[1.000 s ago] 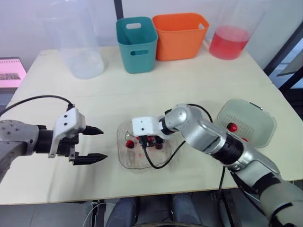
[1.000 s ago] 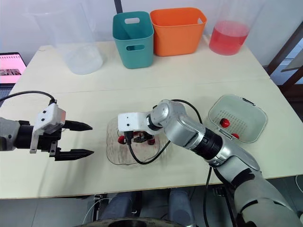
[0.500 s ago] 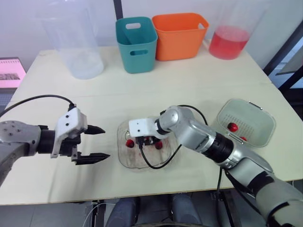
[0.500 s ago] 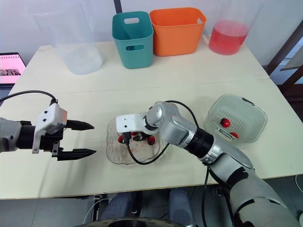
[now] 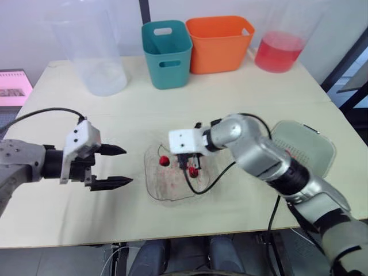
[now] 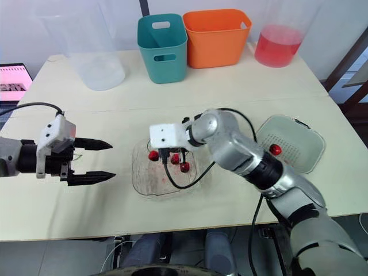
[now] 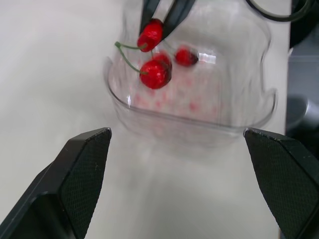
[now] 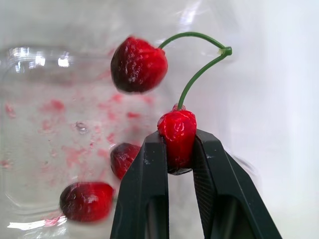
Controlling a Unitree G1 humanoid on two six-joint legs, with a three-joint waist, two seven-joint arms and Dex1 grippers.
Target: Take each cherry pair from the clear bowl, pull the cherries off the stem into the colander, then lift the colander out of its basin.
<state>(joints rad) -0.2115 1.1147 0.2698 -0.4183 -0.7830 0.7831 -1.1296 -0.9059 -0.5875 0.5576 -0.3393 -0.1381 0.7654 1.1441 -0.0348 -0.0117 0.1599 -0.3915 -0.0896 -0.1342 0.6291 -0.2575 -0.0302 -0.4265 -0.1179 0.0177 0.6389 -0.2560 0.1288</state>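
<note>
Next, my left gripper pinches the stem by its joined tip (image 5: 160, 146), which sticks out free, since my right gripper's fingers crowd the cherry end.
A clear bowl (image 5: 167, 188) stained with red juice sits at the table's front middle, with loose cherries (image 8: 87, 200) lying in it. My right gripper (image 8: 178, 144) is shut on one cherry (image 8: 177, 134) of a cherry pair, just above the bowl. The pair's other cherry (image 8: 138, 64) hangs from the green stem (image 8: 199, 72). My left gripper (image 5: 127, 166) is open to the left of the bowl, holding nothing. The pale green colander (image 6: 299, 144) rests in its basin at the right with a cherry (image 6: 275, 150) inside. My right arm partly hides the colander.
Along the back stand a teal bin (image 5: 166, 53), an orange bin (image 5: 219, 43), a clear pitcher (image 5: 95, 52) and a container of red liquid (image 5: 278, 50). A pink screen (image 5: 14, 86) shows off the table's left edge. My right arm's cable (image 5: 201, 187) loops over the bowl.
My right gripper has risen out of the bowl with a cherry pair and shifted slightly right. The left gripper has stayed open in nearly the same spot.
</note>
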